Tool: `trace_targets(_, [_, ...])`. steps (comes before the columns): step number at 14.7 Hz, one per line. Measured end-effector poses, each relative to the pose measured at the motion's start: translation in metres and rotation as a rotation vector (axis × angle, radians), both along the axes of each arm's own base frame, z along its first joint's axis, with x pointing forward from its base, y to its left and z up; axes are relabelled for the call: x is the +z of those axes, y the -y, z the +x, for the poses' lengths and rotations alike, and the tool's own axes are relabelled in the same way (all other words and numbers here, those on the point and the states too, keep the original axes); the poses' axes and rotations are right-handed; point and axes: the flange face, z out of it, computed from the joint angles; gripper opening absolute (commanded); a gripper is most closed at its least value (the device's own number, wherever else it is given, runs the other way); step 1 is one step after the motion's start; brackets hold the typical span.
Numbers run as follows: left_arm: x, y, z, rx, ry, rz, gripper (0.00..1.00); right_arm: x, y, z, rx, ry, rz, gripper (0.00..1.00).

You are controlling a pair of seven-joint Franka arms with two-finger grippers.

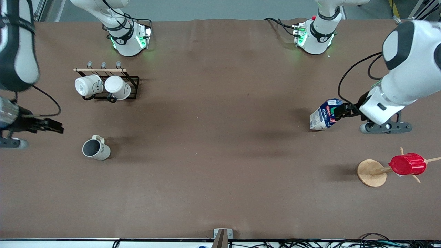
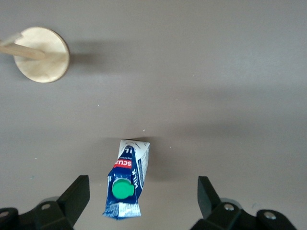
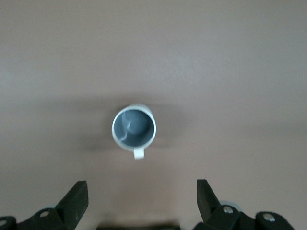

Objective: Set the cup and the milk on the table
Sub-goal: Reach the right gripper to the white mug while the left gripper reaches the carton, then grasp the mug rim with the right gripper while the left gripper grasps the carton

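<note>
My right gripper is going to grab the cup by its rim (image 1: 84, 152) (image 3: 154, 127) to put it on the tabletop.
The milk (image 1: 324, 119), a blue and white carton with a green cap, stands on the brown table (image 1: 220, 144) toward the left arm's end. My left gripper (image 1: 340, 111) hangs over it, open and wide. In the left wrist view the milk (image 2: 127, 179) sits between the spread fingers (image 2: 76, 196), touching neither, under the left gripper (image 2: 143, 189). The cup (image 1: 95, 148), beige-white with a dark grey inside, stands upright on the table toward the right arm's end. My right gripper (image 1: 54, 126) is open and empty beside it. In the right wrist view the cup (image 3: 134, 128) lies clear of the right gripper (image 3: 142, 191).
A black wire rack (image 1: 132, 82) with two white mugs (image 1: 103, 86) stands farther from the front camera than the cup. A wooden stand (image 1: 371, 173) carrying a red ribbed cup (image 1: 407, 164) stands nearer to the front camera than the milk; its round base shows in the left wrist view (image 2: 42, 54).
</note>
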Motion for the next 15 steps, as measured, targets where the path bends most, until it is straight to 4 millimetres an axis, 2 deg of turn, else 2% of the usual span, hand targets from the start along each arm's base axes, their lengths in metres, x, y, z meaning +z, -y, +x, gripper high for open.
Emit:
trace_targets(2, [-0.033,-0.001,-0.005,-0.005,-0.012,0.014,0.99,-0.049,0.001,0.006,0.01,0.011,-0.007,1.0])
trace_targets(5, [-0.079,-0.005,-0.016,-0.026,-0.014,0.053,0.99,-0.111,0.002,0.014,0.03,0.01,-0.015,1.0])
trace_targets(8, [-0.107,-0.006,-0.026,-0.034,-0.023,0.056,0.99,-0.158,0.005,0.011,0.05,0.047,-0.026,1.0])
trace_targets(10, [-0.119,-0.007,-0.031,-0.035,-0.037,0.058,0.99,-0.182,0.005,0.003,0.061,0.057,-0.028,0.95])
trace_targets(11, [-0.124,-0.009,-0.034,-0.036,-0.048,0.06,0.99,-0.188,0.005,0.0,0.065,0.054,-0.028,0.9])
trace_targets(15, [-0.142,-0.015,-0.044,-0.032,-0.079,0.064,0.99,-0.197,0.005,-0.001,0.07,0.064,-0.031,0.64])
